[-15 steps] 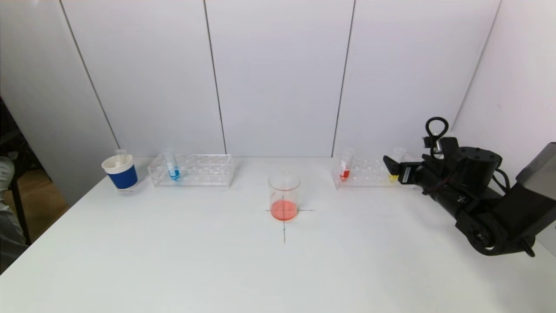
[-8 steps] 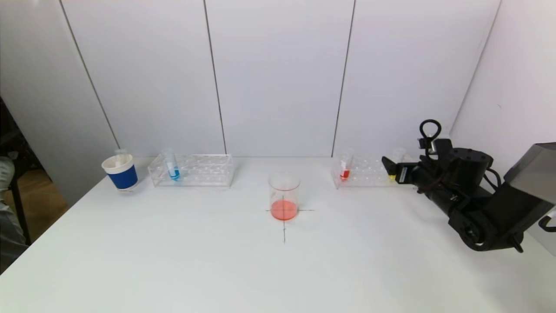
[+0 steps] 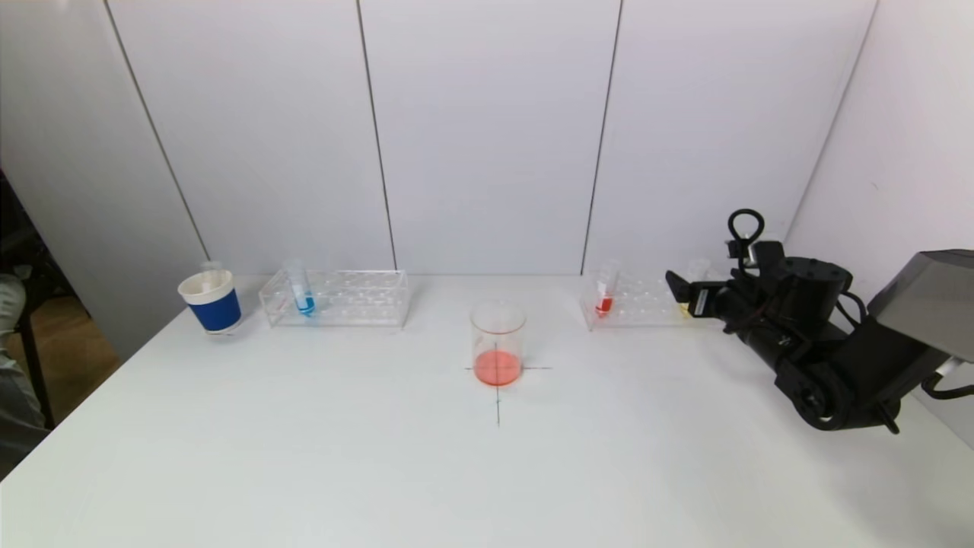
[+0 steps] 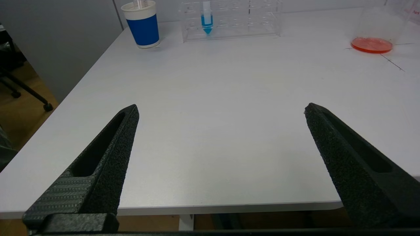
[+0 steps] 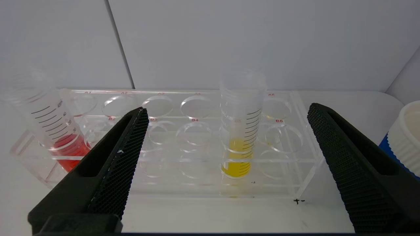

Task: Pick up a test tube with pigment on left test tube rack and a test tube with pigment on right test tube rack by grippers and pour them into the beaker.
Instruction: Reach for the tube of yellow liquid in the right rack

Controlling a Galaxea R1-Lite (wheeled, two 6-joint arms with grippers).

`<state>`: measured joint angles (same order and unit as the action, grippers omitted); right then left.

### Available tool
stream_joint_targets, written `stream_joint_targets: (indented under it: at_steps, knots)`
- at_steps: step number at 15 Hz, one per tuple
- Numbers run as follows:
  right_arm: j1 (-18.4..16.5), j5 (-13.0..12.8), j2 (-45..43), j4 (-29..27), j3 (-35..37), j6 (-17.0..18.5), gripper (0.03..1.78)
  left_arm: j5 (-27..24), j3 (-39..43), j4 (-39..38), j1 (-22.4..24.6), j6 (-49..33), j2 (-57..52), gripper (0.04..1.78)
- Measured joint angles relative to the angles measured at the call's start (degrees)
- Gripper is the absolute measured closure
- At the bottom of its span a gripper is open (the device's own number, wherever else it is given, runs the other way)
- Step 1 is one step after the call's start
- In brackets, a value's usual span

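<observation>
I need to pour the tube of yellow pigment, so next I should grip it with my right gripper by its upper section (image 5: 241,104), because the rack plates are around the rest of the tube.
A clear beaker (image 3: 498,342) holding orange-red liquid stands mid-table on a drawn cross. The left test tube rack (image 3: 358,298) holds a tube of blue pigment (image 3: 302,293). The right test tube rack (image 3: 639,301) carries a red-pigment tube (image 3: 606,293) and a yellow-pigment tube (image 3: 695,274). My right gripper (image 3: 683,292) is open just in front of the yellow tube (image 5: 241,131), which stands upright between and beyond the fingers; my right gripper (image 5: 227,108) touches nothing. My left gripper (image 4: 220,106) hangs open and empty over the table's near edge, far from the blue tube (image 4: 206,19).
A blue-and-white paper cup (image 3: 211,302) stands left of the left rack. Another ribbed white and blue cup (image 5: 405,137) sits just right of the right rack. White wall panels close the back and right. The table's left edge drops to the floor.
My right arm has moved forward and a little left, bringing the open gripper closer to the yellow tube. Nothing else has moved.
</observation>
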<state>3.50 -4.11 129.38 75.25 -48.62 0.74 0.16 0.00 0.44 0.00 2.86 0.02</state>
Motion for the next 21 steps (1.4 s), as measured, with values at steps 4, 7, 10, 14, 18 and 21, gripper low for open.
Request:
stream_joint_targets:
  at_steps: [4, 7, 10, 14, 18, 21]
  knots:
    - [-0.1, -0.4, 2.0, -0.3, -3.2, -0.3, 0.05, 0.0, 0.0, 0.0, 0.0, 0.0, 0.0, 0.06]
    - [-0.2, -0.5, 3.6, -0.4, -5.3, -0.8, 0.05, 0.0, 0.0, 0.0, 0.0, 0.0, 0.0, 0.06]
    - [-0.7, -1.5, 5.2, -0.1, -7.2, -1.9, 0.05, 0.0, 0.0, 0.0, 0.0, 0.0, 0.0, 0.06]
    - [-1.1, -1.6, 7.0, -0.4, -9.2, -2.0, 0.05, 0.0, 0.0, 0.0, 0.0, 0.0, 0.0, 0.06]
    - [-1.3, -1.6, 8.4, -0.5, -10.6, -1.9, 0.05, 0.0, 0.0, 0.0, 0.0, 0.0, 0.0, 0.06]
    - [-1.3, -1.6, 9.1, -0.5, -11.4, -2.0, 0.05, 0.0, 0.0, 0.0, 0.0, 0.0, 0.0, 0.06]
